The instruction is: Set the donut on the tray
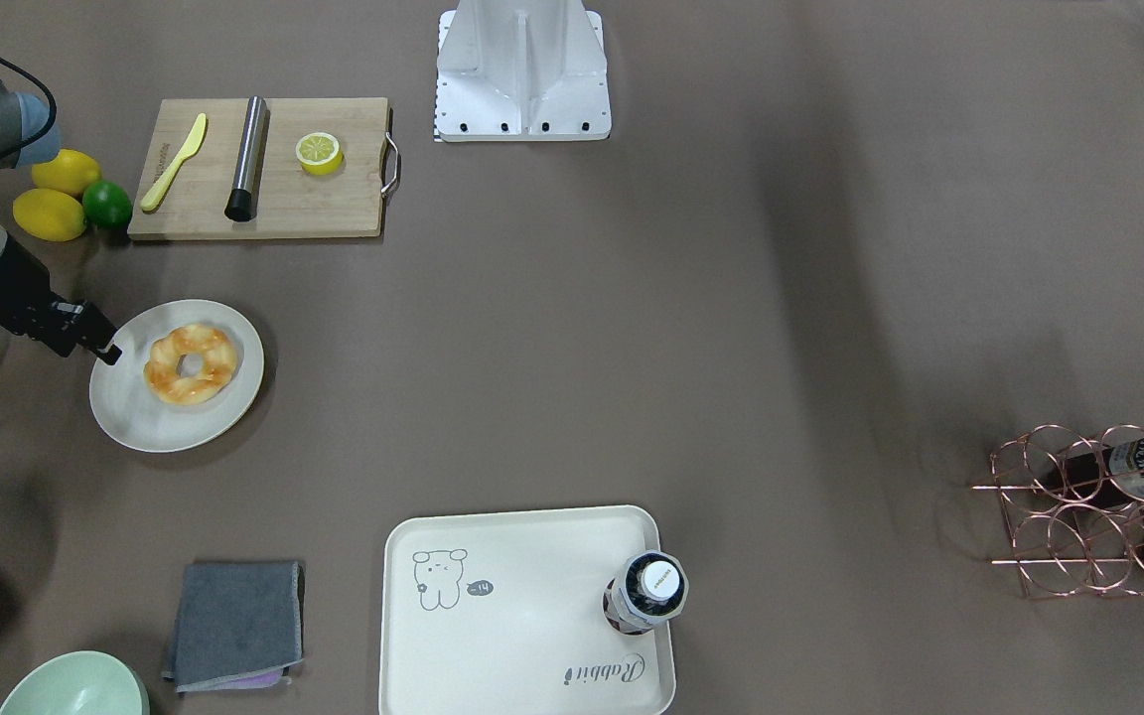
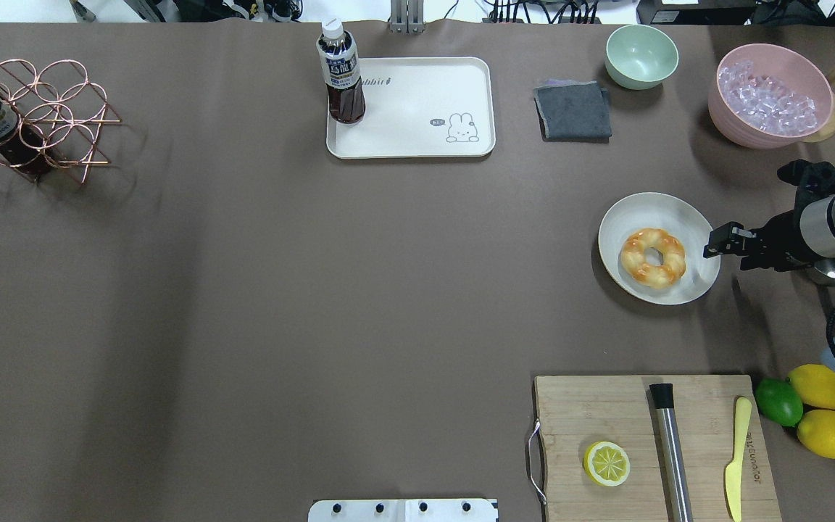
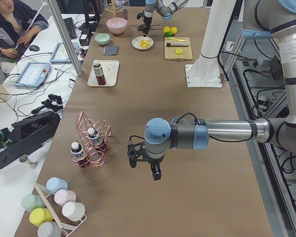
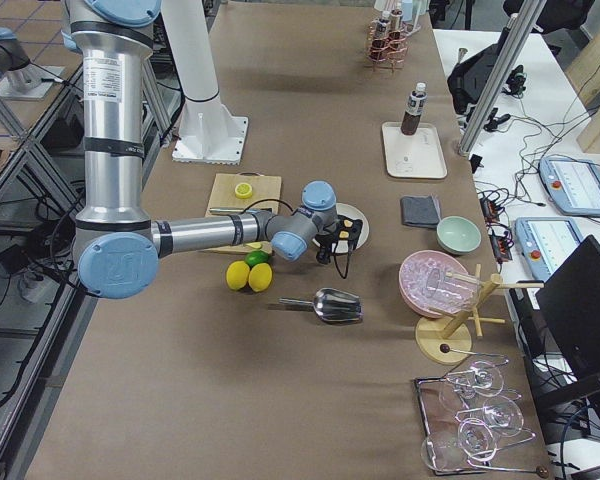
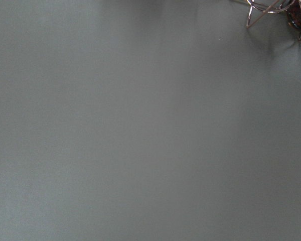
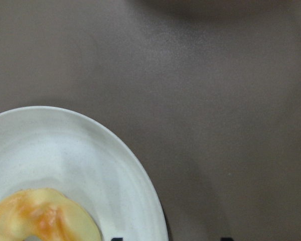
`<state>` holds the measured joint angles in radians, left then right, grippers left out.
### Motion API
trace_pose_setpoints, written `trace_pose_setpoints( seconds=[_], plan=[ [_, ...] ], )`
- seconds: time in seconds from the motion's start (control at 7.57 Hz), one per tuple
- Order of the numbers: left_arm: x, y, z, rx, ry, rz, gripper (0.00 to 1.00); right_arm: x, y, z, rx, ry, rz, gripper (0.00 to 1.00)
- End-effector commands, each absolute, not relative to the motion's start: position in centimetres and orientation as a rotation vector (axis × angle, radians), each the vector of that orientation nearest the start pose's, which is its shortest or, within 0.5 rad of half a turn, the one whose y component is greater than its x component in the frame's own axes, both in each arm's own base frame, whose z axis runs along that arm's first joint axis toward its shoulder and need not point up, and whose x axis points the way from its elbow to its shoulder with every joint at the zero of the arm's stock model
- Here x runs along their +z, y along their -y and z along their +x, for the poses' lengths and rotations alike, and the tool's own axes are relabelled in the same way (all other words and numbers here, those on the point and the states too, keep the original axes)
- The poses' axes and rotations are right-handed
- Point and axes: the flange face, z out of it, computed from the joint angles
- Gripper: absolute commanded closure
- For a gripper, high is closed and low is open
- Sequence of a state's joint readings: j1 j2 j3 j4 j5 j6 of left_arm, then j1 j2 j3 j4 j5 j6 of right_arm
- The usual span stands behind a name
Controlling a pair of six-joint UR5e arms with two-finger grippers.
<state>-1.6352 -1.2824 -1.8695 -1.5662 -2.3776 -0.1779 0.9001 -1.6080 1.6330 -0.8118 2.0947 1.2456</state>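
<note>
Next, my right gripper needs to grab the plate by its rim (image 6: 155, 201) to bring the donut onto the tray.
The donut (image 1: 191, 363), a golden-orange twisted ring, lies on a round off-white plate (image 1: 130, 417); it also shows in the overhead view (image 2: 653, 257) and in the right wrist view (image 6: 40, 218). My right gripper (image 2: 720, 241) is open and empty, low over the plate's rim on the side away from the tray, a little apart from the donut. The cream tray (image 2: 417, 94) lies far across the table with a tea bottle (image 2: 341, 80) standing at the middle of one short edge. My left gripper (image 3: 144, 167) hangs over bare table near the wire rack; I cannot tell whether it is open.
A cutting board (image 2: 606, 413) holds a lemon half (image 2: 607, 463), a metal cylinder and a yellow knife. Lemons and a lime (image 2: 778, 401) lie beside it. A grey cloth (image 2: 573, 109), green bowl (image 2: 641, 54), pink ice bowl (image 2: 769, 94), metal scoop (image 4: 335, 303) and copper bottle rack (image 2: 26, 116) stand around.
</note>
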Motion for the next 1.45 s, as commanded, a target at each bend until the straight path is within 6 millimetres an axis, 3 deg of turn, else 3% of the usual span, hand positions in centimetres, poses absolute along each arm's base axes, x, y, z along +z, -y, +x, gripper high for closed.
trace_pose_setpoints(
  seconds=[0.0, 0.4, 0.53, 0.92, 1.19, 1.32],
  plan=[
    [63.4, 36.7, -8.5, -0.227, -0.808, -0.041, 0.01, 57.0, 44.5, -26.1, 0.335, 0.909, 0.025, 0.56],
    [63.4, 36.7, -8.4, -0.227, -0.809, -0.043, 0.01, 56.9, 44.3, -26.6, 0.366, 0.91, 0.008, 1.0],
    [63.4, 36.7, -8.4, -0.227, -0.809, -0.041, 0.01, 56.1, 44.5, -26.8, 0.401, 0.924, -0.005, 1.0],
    [63.4, 36.7, -8.4, -0.227, -0.809, -0.043, 0.01, 51.3, 46.3, -28.0, 0.493, 0.998, -0.025, 1.0],
    [63.8, 36.6, -8.4, -0.23, -0.81, -0.049, 0.01, 49.7, 49.7, -27.1, 0.551, 1.02, -0.002, 1.0],
    [64.0, 36.7, -8.4, -0.231, -0.81, -0.052, 0.01, 47.4, 52.3, -28.5, 0.595, 1.014, -0.021, 1.0]
  ],
)
